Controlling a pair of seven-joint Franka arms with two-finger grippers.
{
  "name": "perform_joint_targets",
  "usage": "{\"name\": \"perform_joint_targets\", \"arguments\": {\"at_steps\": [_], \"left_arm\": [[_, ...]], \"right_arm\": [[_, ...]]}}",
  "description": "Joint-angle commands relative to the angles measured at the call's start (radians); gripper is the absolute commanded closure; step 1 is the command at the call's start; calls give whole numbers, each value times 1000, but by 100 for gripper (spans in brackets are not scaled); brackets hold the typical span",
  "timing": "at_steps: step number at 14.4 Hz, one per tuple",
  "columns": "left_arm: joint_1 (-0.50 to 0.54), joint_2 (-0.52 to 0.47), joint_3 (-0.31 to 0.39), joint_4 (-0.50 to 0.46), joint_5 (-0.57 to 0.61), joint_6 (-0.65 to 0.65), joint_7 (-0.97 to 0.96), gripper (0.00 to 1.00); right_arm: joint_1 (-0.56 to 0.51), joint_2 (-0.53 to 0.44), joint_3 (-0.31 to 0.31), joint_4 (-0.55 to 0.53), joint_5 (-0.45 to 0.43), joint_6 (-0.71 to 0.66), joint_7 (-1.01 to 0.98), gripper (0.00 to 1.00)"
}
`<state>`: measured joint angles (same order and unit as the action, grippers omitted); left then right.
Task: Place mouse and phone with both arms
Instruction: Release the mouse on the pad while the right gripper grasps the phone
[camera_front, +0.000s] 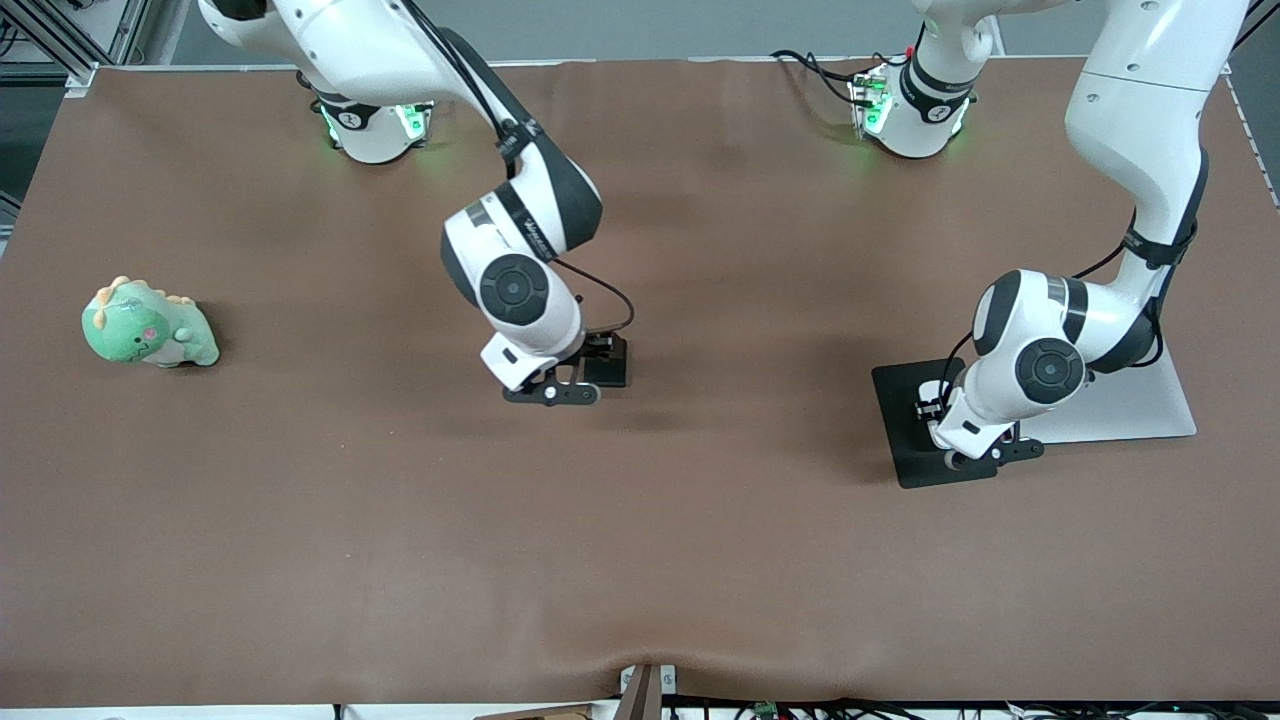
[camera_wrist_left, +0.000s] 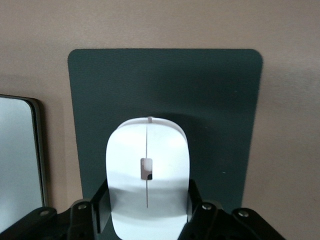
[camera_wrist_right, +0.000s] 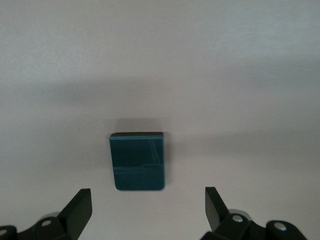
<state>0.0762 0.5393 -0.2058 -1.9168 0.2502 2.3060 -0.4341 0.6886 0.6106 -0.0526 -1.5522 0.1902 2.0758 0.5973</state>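
The phone is next for my right gripper to reach and grip by its side edges, so the small black phone's flat glossy side (camera_wrist_right: 137, 164) stays free for the placing.
The white mouse (camera_wrist_left: 147, 170) sits between the fingers of my left gripper (camera_wrist_left: 146, 207), which is shut on its sides. It is low over the flat black pad (camera_wrist_left: 215, 100); I cannot tell whether it touches. In the front view that left gripper (camera_front: 940, 415) is over the pad (camera_front: 900, 440) at the left arm's end, and its hand hides most of the mouse. The small black phone (camera_wrist_right: 137, 161) lies flat on the brown table. My right gripper (camera_wrist_right: 148, 210) hangs open well above the table beside the phone, touching nothing. In the front view the phone (camera_front: 608, 368) and right gripper (camera_front: 588, 366) are mid-table.
A closed silver-grey laptop (camera_front: 1130, 405) lies right beside the black pad, under the left arm, and its edge (camera_wrist_left: 17, 160) shows in the left wrist view. A green plush dinosaur (camera_front: 148, 325) sits toward the right arm's end of the table.
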Motion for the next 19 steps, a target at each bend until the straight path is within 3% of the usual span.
{"name": "perform_joint_targets", "arguments": {"at_steps": [1, 4, 6, 7, 8, 9, 13, 19], "left_arm": [[17, 4, -11, -31, 26, 64, 3, 68], [17, 27, -11, -30, 33, 110, 9, 63], [14, 30, -12, -25, 43, 112, 9, 52], [10, 28, -12, -25, 41, 112, 9, 43], [4, 30, -12, -22, 41, 110, 9, 11], [5, 28, -12, -19, 43, 110, 9, 0], [-6, -73, -47, -1, 38, 60, -2, 0], [0, -297, -86, 238, 8, -358, 5, 0]], "right_arm": [[26, 6, -9, -55, 18, 93, 15, 0], [34, 35, -9, -75, 22, 165, 13, 0], [45, 50, -9, -97, 22, 222, 13, 0], [46, 55, -9, -118, 22, 262, 10, 0], [46, 63, -9, -138, 22, 291, 1, 0], [48, 70, -9, -143, 22, 300, -2, 0], [65, 96, -9, -140, 25, 313, 10, 0], [86, 112, -7, -137, 90, 345, 18, 0]]}}
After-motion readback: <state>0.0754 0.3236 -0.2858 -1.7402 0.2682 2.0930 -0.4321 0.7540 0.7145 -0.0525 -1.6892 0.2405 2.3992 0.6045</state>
